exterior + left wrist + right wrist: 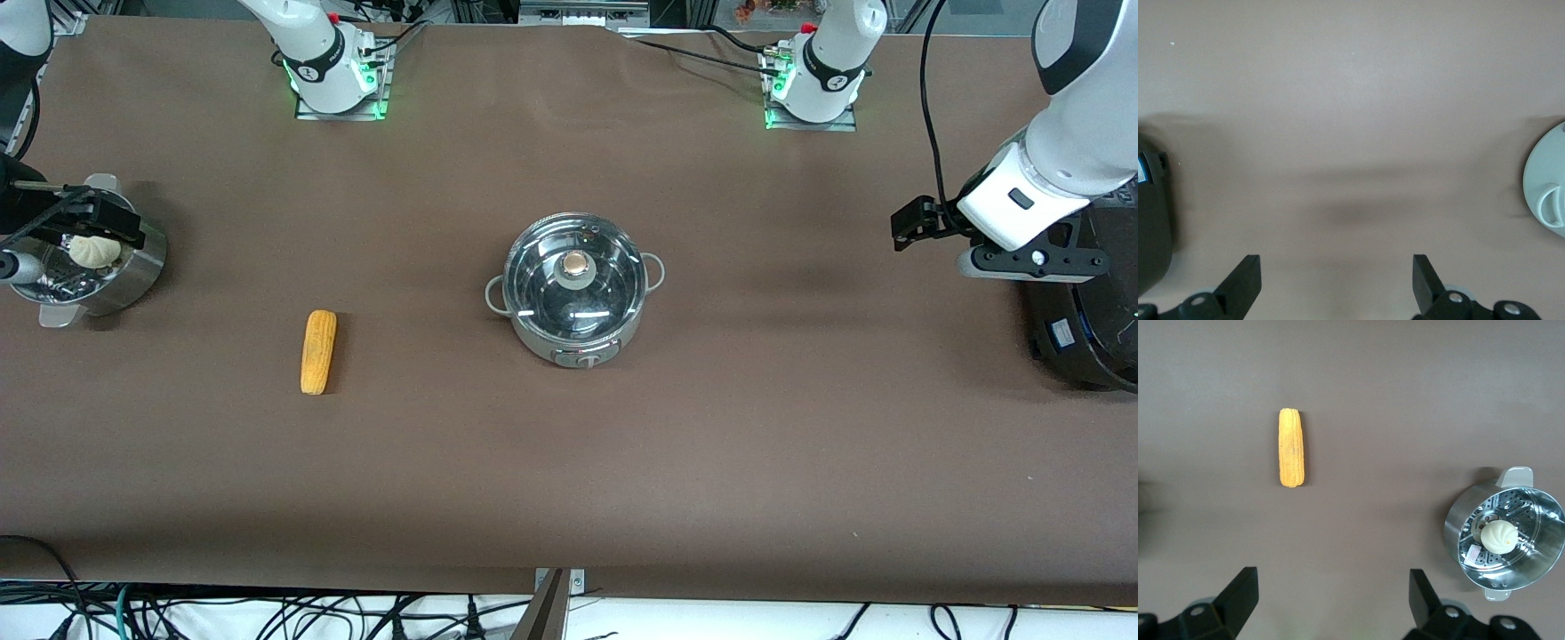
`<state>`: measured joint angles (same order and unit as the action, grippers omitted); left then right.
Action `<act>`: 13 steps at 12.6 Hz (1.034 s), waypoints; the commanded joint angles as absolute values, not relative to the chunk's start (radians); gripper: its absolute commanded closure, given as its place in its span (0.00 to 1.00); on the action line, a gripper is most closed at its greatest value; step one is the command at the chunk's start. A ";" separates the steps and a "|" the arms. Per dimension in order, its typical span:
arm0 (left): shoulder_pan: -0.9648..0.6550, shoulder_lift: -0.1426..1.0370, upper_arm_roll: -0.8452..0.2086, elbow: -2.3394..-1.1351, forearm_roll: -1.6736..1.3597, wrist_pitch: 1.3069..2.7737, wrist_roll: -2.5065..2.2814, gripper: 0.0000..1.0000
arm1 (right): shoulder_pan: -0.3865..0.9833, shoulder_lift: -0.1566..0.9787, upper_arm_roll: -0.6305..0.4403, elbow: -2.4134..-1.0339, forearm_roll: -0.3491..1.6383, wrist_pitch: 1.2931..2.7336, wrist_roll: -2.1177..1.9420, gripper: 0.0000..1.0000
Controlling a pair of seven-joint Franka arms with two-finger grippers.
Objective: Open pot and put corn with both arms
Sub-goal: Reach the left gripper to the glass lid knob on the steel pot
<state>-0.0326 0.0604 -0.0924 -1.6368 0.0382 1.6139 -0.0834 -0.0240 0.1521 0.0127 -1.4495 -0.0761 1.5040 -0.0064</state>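
Next, my left gripper takes hold of the glass lid by its copper knob [575, 263] to open the pot for the corn [318, 351].
The steel pot [543, 327] stands mid-table with its glass lid [608, 286] on and the copper knob on top. Its side with one loop handle shows at the edge of the left wrist view [1540, 175]. The corn [318, 351] lies on the table toward the right arm's end, apart from the pot; it also shows in the right wrist view [1291, 447]. My left gripper [911, 222] hangs open and empty over bare table [1336, 280] by the black cooker. My right gripper [93, 218] is open and empty [1333, 597] over bare table by the steamer basket.
A perforated steel steamer basket [133, 276] [1461, 540] holding a white bun [95, 250] [1499, 537] stands at the right arm's end. A large black cooker [1089, 329] [1151, 220] stands at the left arm's end. The brown table [569, 462] spreads around the pot.
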 commanded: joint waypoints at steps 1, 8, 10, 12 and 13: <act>-0.021 0.052 -0.100 -1.621 0.043 1.595 -0.091 0.00 | -0.032 0.166 0.012 -1.424 -0.058 1.500 -0.018 0.00; -0.075 0.084 -0.153 -1.593 -0.004 1.598 -0.110 0.00 | -0.031 0.166 0.012 -1.422 -0.058 1.503 -0.015 0.00; -0.168 0.205 -0.187 -1.463 -0.043 1.598 -0.162 0.00 | -0.032 0.166 0.012 -1.422 -0.058 1.503 -0.015 0.00; -0.306 0.326 -0.186 -1.352 -0.043 1.603 -0.387 0.00 | -0.032 0.166 0.012 -1.422 -0.058 1.503 -0.015 0.00; -0.387 0.398 -0.186 -1.295 -0.041 1.612 -0.573 0.00 | -0.032 0.166 0.011 -1.422 -0.058 1.502 -0.015 0.00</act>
